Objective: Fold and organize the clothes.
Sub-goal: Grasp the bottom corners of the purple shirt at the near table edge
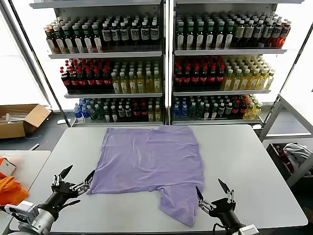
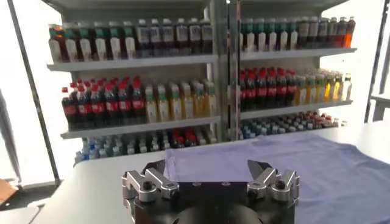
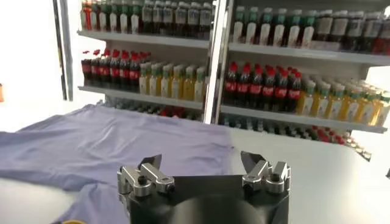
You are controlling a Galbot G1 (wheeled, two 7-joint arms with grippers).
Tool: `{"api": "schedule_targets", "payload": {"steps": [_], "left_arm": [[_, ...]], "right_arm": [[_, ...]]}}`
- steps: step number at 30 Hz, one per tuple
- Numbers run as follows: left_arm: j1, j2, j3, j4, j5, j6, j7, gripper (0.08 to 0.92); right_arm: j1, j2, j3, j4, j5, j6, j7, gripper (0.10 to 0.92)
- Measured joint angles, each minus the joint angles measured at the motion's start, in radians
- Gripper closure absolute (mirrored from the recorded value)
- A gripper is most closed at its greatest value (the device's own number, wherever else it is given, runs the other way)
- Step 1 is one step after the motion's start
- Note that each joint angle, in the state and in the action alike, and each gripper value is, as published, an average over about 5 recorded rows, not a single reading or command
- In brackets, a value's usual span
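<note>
My right gripper grabs the lavender T-shirt by its sleeve (image 1: 185, 200) next, to fold the T-shirt's side over the shirt's plain body (image 1: 149, 159).
The lavender T-shirt (image 1: 149, 161) lies spread flat on the grey table (image 1: 244, 161), plain side up, with one sleeve pointing toward the near edge at the right. My left gripper (image 1: 77, 177) is open and empty, just off the shirt's near left corner. My right gripper (image 1: 211, 190) is open and empty, beside the near sleeve on its right. The shirt also shows in the left wrist view (image 2: 292, 164) beyond the open left gripper (image 2: 207, 165), and in the right wrist view (image 3: 97, 146) beyond the open right gripper (image 3: 201, 161).
Shelves of bottled drinks (image 1: 161, 63) stand behind the table. An orange cloth (image 1: 9, 188) lies on a side table at the left. A cardboard box (image 1: 22, 120) sits on the floor at the far left. A bin with cloth (image 1: 296, 156) stands at the right.
</note>
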Motion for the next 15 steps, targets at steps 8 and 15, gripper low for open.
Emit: {"api": "schedule_targets", "payload": {"steps": [8, 15], "left_arm": [[-0.006, 0.078, 0.066, 0.054, 0.002, 0.076, -0.026, 0.177], [-0.019, 0.118, 0.129, 0.114, 0.008, 0.12, -0.045, 0.177]], "right_arm": [[-0.012, -0.022, -0.075, 0.003, 0.013, -0.109, 0.06, 0.203], [-0.01, -0.028, -0.137, -0.006, 0.018, -0.17, 0.112, 0.203]]}}
